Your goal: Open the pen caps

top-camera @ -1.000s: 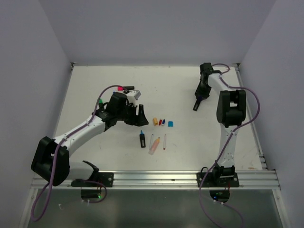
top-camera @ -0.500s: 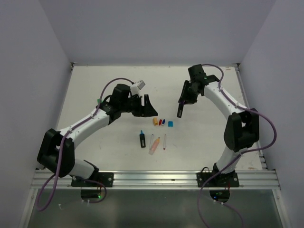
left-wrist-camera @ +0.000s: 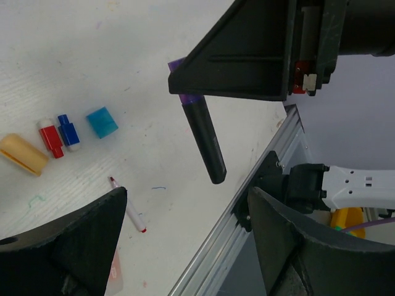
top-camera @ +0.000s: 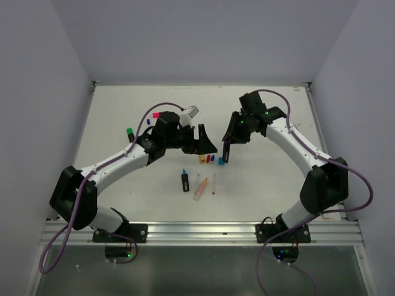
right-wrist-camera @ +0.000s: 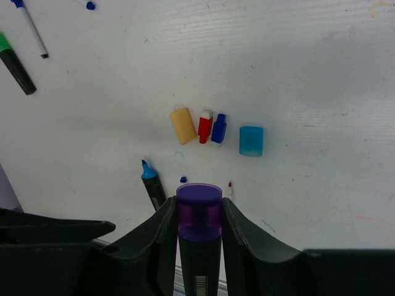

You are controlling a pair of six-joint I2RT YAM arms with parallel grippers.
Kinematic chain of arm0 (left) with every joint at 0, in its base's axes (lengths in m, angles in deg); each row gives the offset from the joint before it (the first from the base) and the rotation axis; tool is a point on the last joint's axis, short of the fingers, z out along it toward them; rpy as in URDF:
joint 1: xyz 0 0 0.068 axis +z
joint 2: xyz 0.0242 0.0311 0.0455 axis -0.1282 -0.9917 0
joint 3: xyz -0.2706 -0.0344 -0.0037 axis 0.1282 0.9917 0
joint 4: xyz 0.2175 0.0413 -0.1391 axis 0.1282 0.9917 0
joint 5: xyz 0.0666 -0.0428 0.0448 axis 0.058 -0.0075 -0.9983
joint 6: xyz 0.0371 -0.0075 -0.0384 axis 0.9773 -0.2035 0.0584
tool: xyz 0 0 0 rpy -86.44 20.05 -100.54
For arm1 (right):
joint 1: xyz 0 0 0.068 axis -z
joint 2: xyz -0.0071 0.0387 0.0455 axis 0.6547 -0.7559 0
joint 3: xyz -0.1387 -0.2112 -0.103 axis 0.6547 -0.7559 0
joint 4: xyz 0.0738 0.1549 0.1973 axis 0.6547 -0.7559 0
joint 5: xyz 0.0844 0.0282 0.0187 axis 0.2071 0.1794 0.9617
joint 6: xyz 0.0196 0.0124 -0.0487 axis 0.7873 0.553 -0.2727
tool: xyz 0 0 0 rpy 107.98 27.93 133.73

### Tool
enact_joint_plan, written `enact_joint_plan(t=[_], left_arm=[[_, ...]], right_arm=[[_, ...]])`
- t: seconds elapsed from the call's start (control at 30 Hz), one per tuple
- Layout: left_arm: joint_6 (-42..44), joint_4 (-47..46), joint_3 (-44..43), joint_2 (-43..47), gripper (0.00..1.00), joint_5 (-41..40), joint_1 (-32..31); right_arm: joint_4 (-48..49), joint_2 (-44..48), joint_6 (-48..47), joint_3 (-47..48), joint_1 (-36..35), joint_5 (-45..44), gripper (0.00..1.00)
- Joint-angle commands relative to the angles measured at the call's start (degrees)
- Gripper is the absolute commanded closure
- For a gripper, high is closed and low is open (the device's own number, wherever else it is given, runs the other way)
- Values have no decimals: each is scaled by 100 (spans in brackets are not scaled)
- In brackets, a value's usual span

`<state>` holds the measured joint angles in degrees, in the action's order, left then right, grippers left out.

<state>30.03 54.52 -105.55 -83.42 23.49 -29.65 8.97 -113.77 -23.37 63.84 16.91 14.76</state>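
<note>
My left gripper moves closer first, then closes. The black pen's body (top-camera: 226,153) (left-wrist-camera: 205,143) lies beyond its fingers, so it is too early to close, as closing now would miss it.
My right gripper (right-wrist-camera: 199,208) is shut on a black pen (left-wrist-camera: 208,145) at its purple cap (right-wrist-camera: 199,213). It holds the pen in the air over the table's middle (top-camera: 226,152). My left gripper (top-camera: 205,143) is just to the left of it, open and empty, and its dark fingers (left-wrist-camera: 68,243) frame the pen from below. Four loose pen caps lie in a row under the pen: orange (right-wrist-camera: 182,126), red (right-wrist-camera: 205,126), blue (right-wrist-camera: 218,128) and cyan (right-wrist-camera: 251,141). The cyan one (top-camera: 220,161) is nearest the hanging pen.
Uncapped pens lie in front of the caps: a black one with a blue tip (top-camera: 185,180), a peach one (top-camera: 200,188) and a thin white one (top-camera: 213,184). A green-capped pen (top-camera: 129,132) and a pink cap (top-camera: 156,115) lie at the back left. The metal rail (top-camera: 203,231) runs along the near edge.
Both arms have swung in toward the table's middle. The right one brought the pen forward and left over the caps. The left gripper moved right and stayed open.
</note>
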Motion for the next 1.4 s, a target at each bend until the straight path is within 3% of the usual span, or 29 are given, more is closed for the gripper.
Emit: enact_joint_plan(t=[0.0,0.67,0.93,1.13,1.37], left_arm=[[-187,-219,-214,54,17,-195,-34],[-345,-737,-29,-121,14,-221,-192],[-319,-658,-354,-482,24,-388,-517],[-319,-615,-381,-648,37,-318,-570],[-275,-500,-442,-667,66,-353,-561]], right_arm=[[-20,344,107,-87,-115,217,100],[-64,327,432,168,-194,331,100],[67,318,854,256,-203,366,100],[24,274,907,423,-220,410,100],[6,291,855,379,-308,428,100]])
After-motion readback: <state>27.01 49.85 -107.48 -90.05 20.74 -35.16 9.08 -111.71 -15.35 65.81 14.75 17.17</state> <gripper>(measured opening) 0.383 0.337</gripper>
